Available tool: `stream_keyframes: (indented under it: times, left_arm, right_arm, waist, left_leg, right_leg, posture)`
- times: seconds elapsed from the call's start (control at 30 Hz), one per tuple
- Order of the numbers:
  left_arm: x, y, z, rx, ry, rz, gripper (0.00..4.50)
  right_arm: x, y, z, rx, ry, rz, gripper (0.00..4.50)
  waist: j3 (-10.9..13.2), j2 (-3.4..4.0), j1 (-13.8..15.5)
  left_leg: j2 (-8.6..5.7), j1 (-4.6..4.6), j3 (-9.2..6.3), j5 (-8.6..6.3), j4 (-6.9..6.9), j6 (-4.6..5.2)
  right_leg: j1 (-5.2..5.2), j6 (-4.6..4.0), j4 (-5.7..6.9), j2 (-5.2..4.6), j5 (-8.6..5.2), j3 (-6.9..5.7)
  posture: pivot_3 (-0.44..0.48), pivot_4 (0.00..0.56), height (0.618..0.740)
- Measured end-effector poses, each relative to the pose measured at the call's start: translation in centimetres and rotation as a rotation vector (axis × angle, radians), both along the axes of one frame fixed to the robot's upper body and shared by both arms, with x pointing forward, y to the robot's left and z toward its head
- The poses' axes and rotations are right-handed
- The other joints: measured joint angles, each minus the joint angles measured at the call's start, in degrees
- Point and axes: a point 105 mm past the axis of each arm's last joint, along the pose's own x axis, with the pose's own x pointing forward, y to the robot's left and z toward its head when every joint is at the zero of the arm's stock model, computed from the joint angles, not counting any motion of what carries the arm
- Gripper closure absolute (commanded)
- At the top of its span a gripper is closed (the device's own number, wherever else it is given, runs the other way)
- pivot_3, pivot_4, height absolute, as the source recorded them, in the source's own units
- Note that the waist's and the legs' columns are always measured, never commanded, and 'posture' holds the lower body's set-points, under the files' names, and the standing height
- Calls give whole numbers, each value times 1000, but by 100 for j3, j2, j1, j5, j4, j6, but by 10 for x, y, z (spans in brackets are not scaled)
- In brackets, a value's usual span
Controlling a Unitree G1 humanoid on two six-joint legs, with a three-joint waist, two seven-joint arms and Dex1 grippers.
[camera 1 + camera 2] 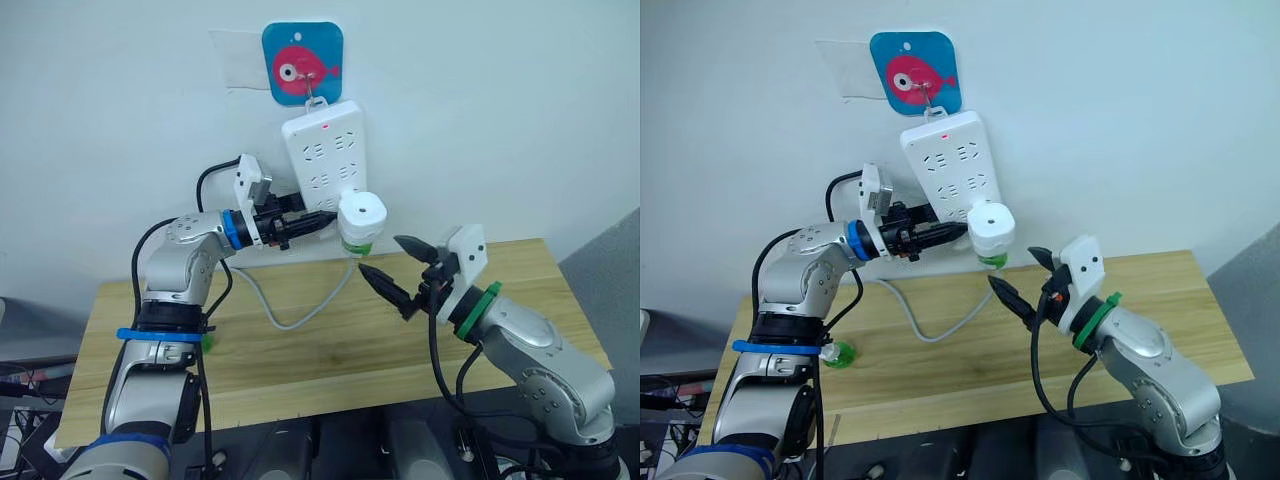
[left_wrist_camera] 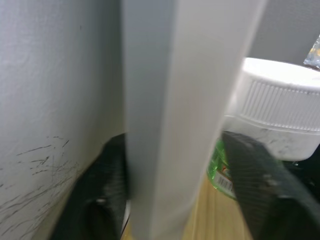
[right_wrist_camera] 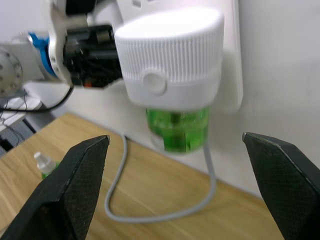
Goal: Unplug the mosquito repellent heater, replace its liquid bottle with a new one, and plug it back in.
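The right gripper grabs the heater by its white ribbed housing (image 1: 362,213) next, which leaves the heater's green liquid bottle (image 1: 357,247) free to be replaced.
The white mosquito repellent heater (image 1: 362,212) is plugged into the low end of a white power strip (image 1: 322,150) that hangs on the wall. Its green liquid bottle (image 3: 177,127) hangs under it. My left gripper (image 1: 322,221) reaches in from the left, its fingers (image 2: 255,180) clamped on either side of the strip's lower edge, right beside the heater. In front of the heater and a little below it, my right gripper (image 1: 379,254) is open and touches nothing. A small green bottle (image 1: 837,352) with a white cap stands on the table at the left.
The strip hangs from a hook on a blue square plate with a red fish on it, and its grey cable (image 1: 300,310) loops down over the wooden table (image 1: 330,350). The table's front edge runs just before my arms. A grey surface sits beyond its right end.
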Motion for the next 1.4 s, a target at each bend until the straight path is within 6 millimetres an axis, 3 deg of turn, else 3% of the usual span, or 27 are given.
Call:
stream_keyframes:
  times: [0.03,0.4,0.57,0.87,1.2,1.37,1.4]
  left_arm:
    - [-1,0,0,1,-2,-9,3179]
    - [2,-3,0,-6,-18,13,3191]
    - [3,-4,1,-10,-31,23,3191]
    - [5,-5,1,-8,-51,35,3191]
    - [6,-4,2,1,-69,50,3191]
    - [6,-3,2,4,-75,55,3191]
    - [6,-3,2,4,-75,55,3191]
  right_arm:
    - [0,0,2,4,0,-5,0]
    - [6,7,18,-35,-14,-107,0]
    - [8,26,35,-25,-28,-135,0]
    - [16,29,37,-88,-25,-243,0]
    - [26,33,32,-90,-31,-290,0]
    - [26,38,34,-69,-40,-271,1556]
    - [26,38,34,-68,-41,-269,1553]
  waist:
    - [1,0,-1]
    - [16,3,-22]
    - [28,6,-34]
    - [36,10,-33]
    - [37,10,-33]
    - [36,10,-33]
    - [36,10,-33]
  left_leg:
    - [0,0,0,0,0,0]
    - [0,-2,5,0,10,1]
    - [1,-3,4,7,10,0]
    - [1,-6,5,8,11,1]
    - [0,-6,6,10,14,-3]
    - [0,-6,6,11,14,-4]
    - [0,-6,7,11,14,-5]
  right_leg:
    - [0,0,0,0,0,0]
    - [0,1,2,0,10,5]
    - [-2,-4,2,0,22,5]
    - [-4,-2,0,0,24,5]
    - [-7,-2,3,2,27,5]
    - [-8,-1,3,2,28,6]
    - [-8,-1,3,2,28,6]
  posture:
    - [-205,300,740]
    - [-228,312,740]
    - [-230,317,740]
    - [-219,316,740]
    - [-190,276,740]
    - [-190,269,740]
    - [-190,269,740]
